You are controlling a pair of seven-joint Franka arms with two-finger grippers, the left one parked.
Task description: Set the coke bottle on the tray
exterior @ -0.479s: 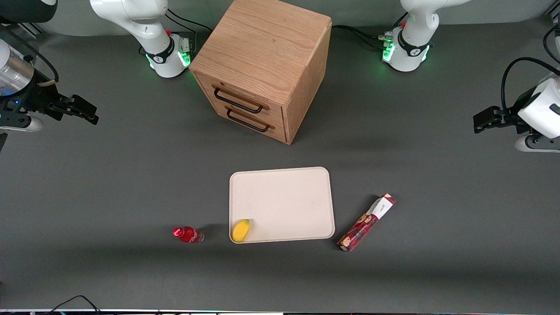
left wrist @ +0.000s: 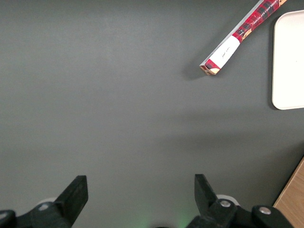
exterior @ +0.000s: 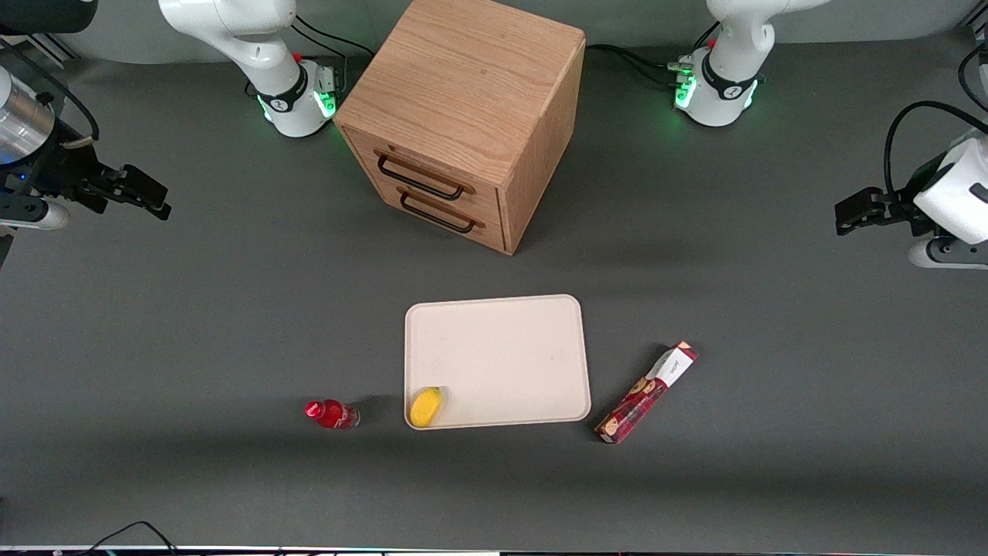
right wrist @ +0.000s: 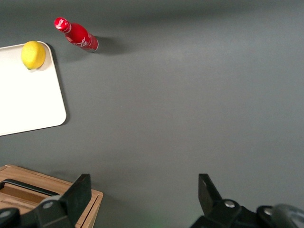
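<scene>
Next, my right gripper takes hold of the coke bottle's red end with the cap, to put the bottle on the tray.
The coke bottle, small with a red cap and red label, stands upright on the grey table beside the tray; it also shows in the right wrist view. The cream-beige tray lies in front of the wooden cabinet and also shows in the right wrist view. My right gripper hangs open and empty high over the working arm's end of the table, far from the bottle; its two fingers stand wide apart in the right wrist view.
A yellow fruit lies on the tray's corner nearest the bottle. A long red cookie box lies on the table toward the parked arm's end. A wooden drawer cabinet stands farther from the camera than the tray.
My right gripper has barely moved. The bottle, tray and other objects have not moved.
</scene>
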